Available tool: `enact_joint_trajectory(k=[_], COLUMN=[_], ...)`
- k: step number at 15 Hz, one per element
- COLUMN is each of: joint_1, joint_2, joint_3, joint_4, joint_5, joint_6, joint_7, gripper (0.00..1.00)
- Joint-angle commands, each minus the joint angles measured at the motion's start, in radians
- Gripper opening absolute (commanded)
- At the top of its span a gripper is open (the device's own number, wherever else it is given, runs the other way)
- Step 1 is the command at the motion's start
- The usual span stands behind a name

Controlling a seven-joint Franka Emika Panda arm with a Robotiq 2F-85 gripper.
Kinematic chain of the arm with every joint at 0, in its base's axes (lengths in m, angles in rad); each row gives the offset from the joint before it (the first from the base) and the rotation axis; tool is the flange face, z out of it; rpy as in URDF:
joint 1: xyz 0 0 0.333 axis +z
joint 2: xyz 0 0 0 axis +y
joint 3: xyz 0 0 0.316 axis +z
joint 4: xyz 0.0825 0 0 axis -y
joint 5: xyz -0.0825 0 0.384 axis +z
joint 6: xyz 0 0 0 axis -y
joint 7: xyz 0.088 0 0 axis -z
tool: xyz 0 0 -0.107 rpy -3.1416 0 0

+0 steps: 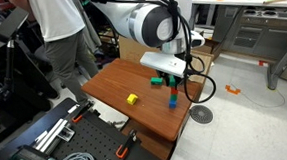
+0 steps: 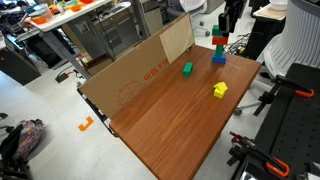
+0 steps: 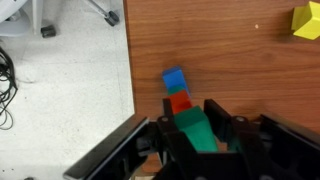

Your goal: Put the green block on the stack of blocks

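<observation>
The green block's lower end, between my fingertips, touches the orange-red block, so the green block would rest there if let go. I should open my gripper.
The small bright green block lies alone on the wooden table, also seen in an exterior view. The stack of blocks stands near the table corner: blue at the bottom, then green, then orange-red, a darker, wider green block on top. In the wrist view the blue and orange-red blocks show below the dark green block. My gripper is right over the stack, its fingers closed on both sides of the dark green block. The gripper also shows in both exterior views.
A yellow block lies near the stack, also in the wrist view. A cardboard panel stands along one table edge. The table edge runs close beside the stack. A person stands by the table.
</observation>
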Motion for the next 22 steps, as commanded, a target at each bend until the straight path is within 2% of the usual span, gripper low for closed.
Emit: enact_joint_trajectory(k=[1,5,6,7,12,16,22], joint_1=[-0.023,-0.012,-0.009,-0.007,-0.007,-0.005,0.048], joint_2=[0.019,0.024,0.027,0.031,0.041,-0.01,-0.16], joint_3=[0.019,0.01,0.007,0.006,0.007,0.006,-0.015], joint_4=[0.042,0.045,0.046,0.047,0.05,0.024,-0.092], joint_5=[0.022,0.007,0.003,0.002,0.001,-0.002,-0.088], joint_6=[-0.045,-0.048,-0.051,-0.051,-0.05,-0.067,-0.023], joint_7=[-0.034,-0.013,-0.004,0.001,0.003,0.0,0.064], gripper=[0.13,0.13,0.63,0.64,0.99,1.0,1.0])
